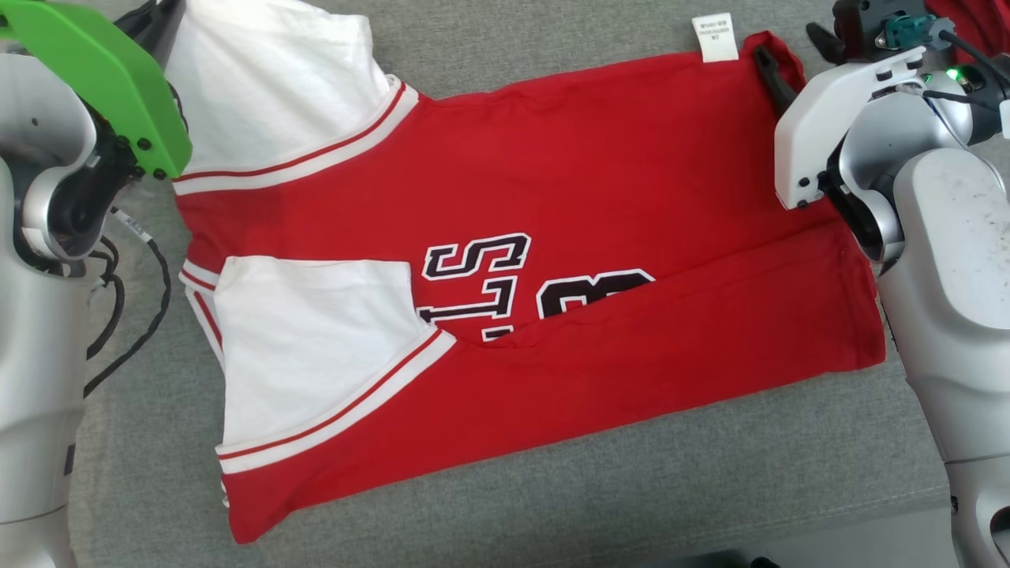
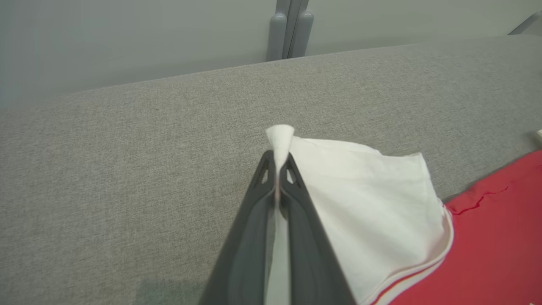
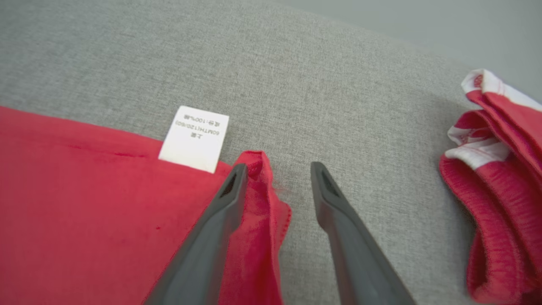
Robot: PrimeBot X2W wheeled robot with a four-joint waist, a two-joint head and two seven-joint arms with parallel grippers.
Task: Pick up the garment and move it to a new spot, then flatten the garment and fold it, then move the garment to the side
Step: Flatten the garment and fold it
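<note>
I will fold the shirt's unfolded edge over the black lettering (image 1: pixel 488 284), so I will next grab the shirt's hem corner beside the care label with my right gripper.
The garment (image 1: pixel 552 197) is a red T-shirt with white sleeves and black lettering. It lies spread on a grey fabric surface (image 1: pixel 552 505), with its near edge folded over. My left gripper (image 2: pixel 278 159) is shut on the tip of the far white sleeve (image 2: pixel 372 203), and a pinch of cloth sticks out past its fingertips. My right gripper (image 3: pixel 277 169) is open at the far hem corner, beside the white care label (image 3: pixel 194 137). The bunched red corner (image 3: pixel 258 220) lies between the jaws, against the left finger. One of the right gripper's dark fingers (image 1: pixel 772 77) rests on that corner.
Another crumpled red and white cloth (image 3: pixel 499 169) lies on the grey surface, to the right of my right gripper. My pale forearms (image 1: pixel 939 260) flank the shirt on both sides, the left one with a green cover (image 1: pixel 102 79). The surface's far edge (image 2: pixel 271 63) runs beyond the sleeve.
</note>
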